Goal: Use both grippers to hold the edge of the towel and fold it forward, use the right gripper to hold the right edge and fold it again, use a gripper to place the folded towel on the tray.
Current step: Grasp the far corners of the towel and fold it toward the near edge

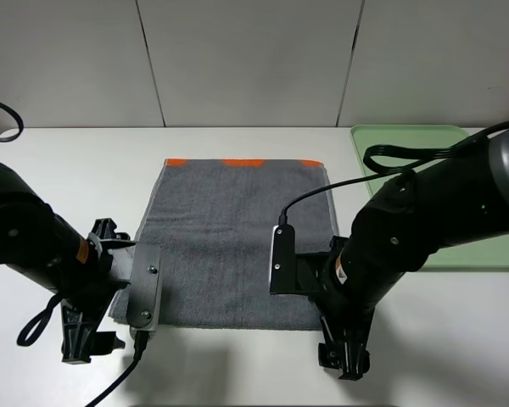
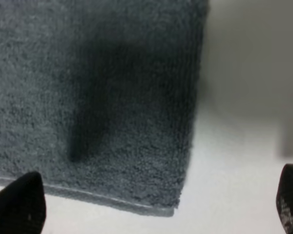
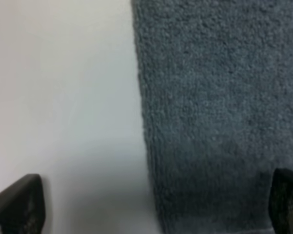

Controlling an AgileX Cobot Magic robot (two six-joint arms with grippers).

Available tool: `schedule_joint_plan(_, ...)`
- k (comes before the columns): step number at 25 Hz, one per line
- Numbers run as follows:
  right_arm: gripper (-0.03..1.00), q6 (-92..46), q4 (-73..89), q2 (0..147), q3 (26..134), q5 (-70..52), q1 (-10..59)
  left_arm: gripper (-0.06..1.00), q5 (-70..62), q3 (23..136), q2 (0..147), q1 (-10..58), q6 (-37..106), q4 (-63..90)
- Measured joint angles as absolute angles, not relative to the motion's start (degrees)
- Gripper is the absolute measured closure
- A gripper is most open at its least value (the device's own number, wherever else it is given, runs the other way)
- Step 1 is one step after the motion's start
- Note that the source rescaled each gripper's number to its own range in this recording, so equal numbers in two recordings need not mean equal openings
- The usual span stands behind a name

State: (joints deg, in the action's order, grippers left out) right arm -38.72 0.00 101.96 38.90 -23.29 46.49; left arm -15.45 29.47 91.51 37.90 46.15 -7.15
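I will grab the towel by its plain edge's corner with my left gripper next. Then I will fold the towel over to the towel's orange-patched hem.
The dark grey towel lies flat on the white table, with orange patches along its far hem. Its plain near edge faces the front. My left gripper hangs open just over the near-left corner, one fingertip over the cloth and the other over bare table. The right gripper is open astride the near edge by the near-right corner, holding nothing. In each wrist view only the fingertips show, and the left gripper and right gripper are empty. The pale green tray lies at the far right, partly behind the right arm.
Bare white table lies in front of the towel and to its left. A white panelled wall closes the back. A black cable loop shows at the far left edge.
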Motion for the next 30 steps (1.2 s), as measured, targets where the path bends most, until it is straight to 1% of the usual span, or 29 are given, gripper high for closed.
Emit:
schedule_joint_plan(10,-0.03,-38.9,0.0,104.5,39.0,-22.5,46.5,0.03,-13.8,29.5,91.5,37.9,46.3,-4.9)
schedule_joint_plan(19,-0.03,-38.9,0.0,105.0,39.4,-23.0,46.5,0.05,-10.9,29.5,91.6,37.9,50.0,-3.2)
schedule_joint_plan(30,-0.03,-38.9,0.3,105.1,39.4,-22.9,46.5,0.09,-9.6,29.5,98.9,37.9,50.1,-3.0)
